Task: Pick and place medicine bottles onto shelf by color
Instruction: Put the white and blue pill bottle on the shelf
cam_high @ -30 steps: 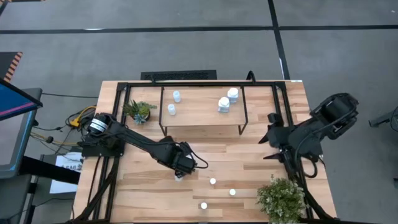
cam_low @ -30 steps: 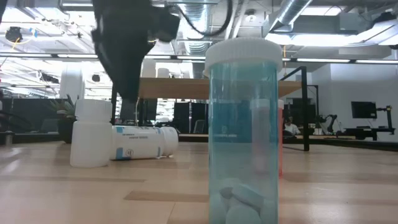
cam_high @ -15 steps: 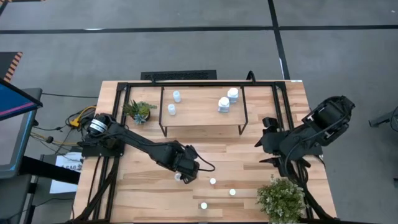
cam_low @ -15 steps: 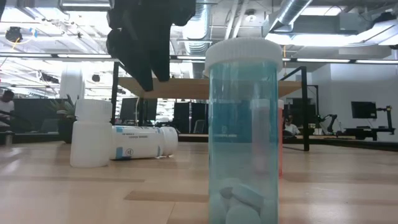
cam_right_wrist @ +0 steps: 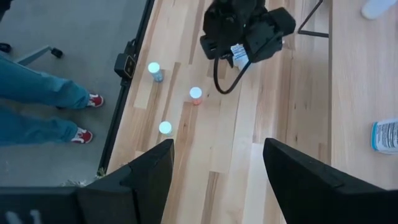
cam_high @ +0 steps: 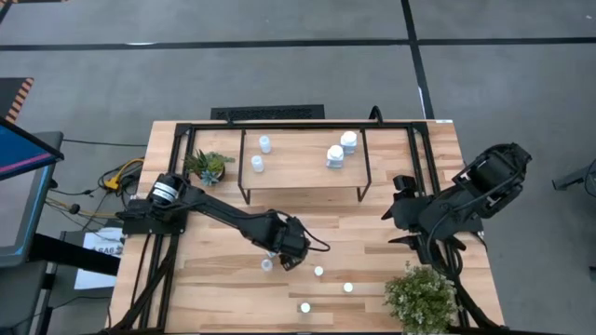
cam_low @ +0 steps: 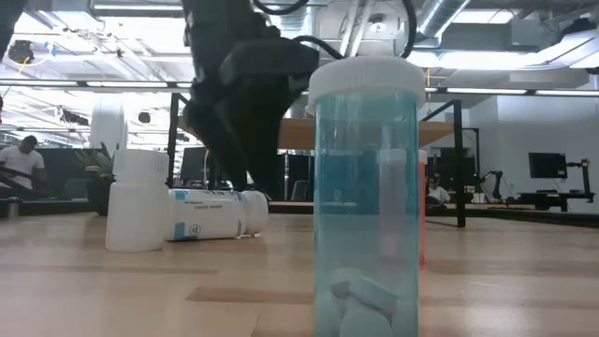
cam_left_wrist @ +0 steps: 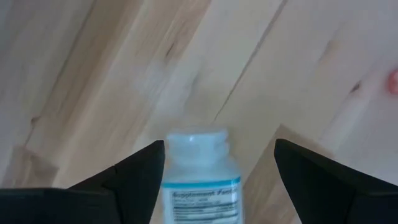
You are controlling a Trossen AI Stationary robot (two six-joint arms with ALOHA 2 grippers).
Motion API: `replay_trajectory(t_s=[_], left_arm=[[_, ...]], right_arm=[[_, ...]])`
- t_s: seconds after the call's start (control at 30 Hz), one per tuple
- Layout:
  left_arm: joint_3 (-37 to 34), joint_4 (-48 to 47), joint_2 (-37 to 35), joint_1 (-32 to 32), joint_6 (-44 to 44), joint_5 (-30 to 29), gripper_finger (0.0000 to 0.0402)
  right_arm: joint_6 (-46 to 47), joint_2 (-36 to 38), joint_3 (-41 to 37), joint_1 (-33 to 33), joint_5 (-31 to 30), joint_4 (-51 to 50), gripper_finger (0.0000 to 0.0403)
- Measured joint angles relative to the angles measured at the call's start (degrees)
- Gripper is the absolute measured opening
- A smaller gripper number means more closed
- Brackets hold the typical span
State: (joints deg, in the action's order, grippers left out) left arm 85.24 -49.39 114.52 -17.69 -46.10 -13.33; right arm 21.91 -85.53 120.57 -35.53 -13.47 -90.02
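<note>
The left gripper's fingers stop short of the white bottle's body (cam_left_wrist: pixel 202 180) in the left wrist view and would miss if they closed now. The left gripper needs to move down about 3 cm before closing on it.
My left gripper (cam_high: pixel 296 249) is open and points down at the middle of the table. A white bottle with a blue-edged label (cam_left_wrist: pixel 198 177) lies on its side below its fingers; the high view hides this bottle under the gripper, while the low view (cam_low: pixel 217 213) shows it. A second white bottle (cam_high: pixel 266 264) stands upright beside it. Three small bottles (cam_high: pixel 318 271) (cam_high: pixel 348 288) (cam_high: pixel 304 306) stand nearer the near edge. The shelf (cam_high: pixel 303 181) holds several bottles (cam_high: pixel 335 156). My right gripper (cam_high: pixel 405 212) hangs open and empty at the table's right. My left gripper stands over the lying white bottle from above, one finger toward each long side but still too high to grip it. A gap of bare wood shows between the bottle and one finger (cam_left_wrist: pixel 311 177). The other finger (cam_left_wrist: pixel 140 174) looks close to the bottle's side (cam_left_wrist: pixel 166 180) in the left wrist view, but its tip is still above the bottle.
Green potted plants stand at the far left (cam_high: pixel 207 166) and near right (cam_high: pixel 421 298). Black frame rails (cam_high: pixel 279 126) run around the table. Another labelled bottle (cam_right_wrist: pixel 385 135) stands on the shelf. A person's legs (cam_right_wrist: pixel 43 93) show beyond the near edge.
My left gripper has moved away from beside the upright white bottle. It has gone toward the table's right edge and come down over the lying white bottle. My right arm has shifted slightly toward the table's left. No bottle has moved.
</note>
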Motion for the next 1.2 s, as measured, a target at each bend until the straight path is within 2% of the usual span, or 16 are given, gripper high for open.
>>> replay_trajectory(t_s=[0.37,0.53,0.67,0.83,1.03,1.2], left_arm=[[0.13,0.56,4.4,2.15,2.11,4.8,0.029],[0.16,0.17,4.59,2.31,2.11,5.1,0.0288],[0.16,0.06,4.59,2.31,2.11,4.97,0.0257],[0.23,0.09,4.55,2.31,1.66,5.12,0.0189],[2.35,0.04,2.98,2.31,-0.08,4.95,0.0185],[10.51,-0.21,1.7,2.31,1.96,1.89,0.0184]], right_arm=[[-1.52,0.08,0.0,-0.02,0.04,0.03,0.0272],[-2.49,0.08,0.0,-0.02,0.04,0.0,0.0272],[-2.49,0.08,0.0,-0.02,0.06,0.0,0.0272],[-2.47,0.08,0.0,-0.02,0.07,0.0,0.0272],[-2.47,0.08,0.0,-0.02,0.07,0.01,0.0272],[-2.47,0.08,0.0,-0.04,0.07,0.0,0.0272]])
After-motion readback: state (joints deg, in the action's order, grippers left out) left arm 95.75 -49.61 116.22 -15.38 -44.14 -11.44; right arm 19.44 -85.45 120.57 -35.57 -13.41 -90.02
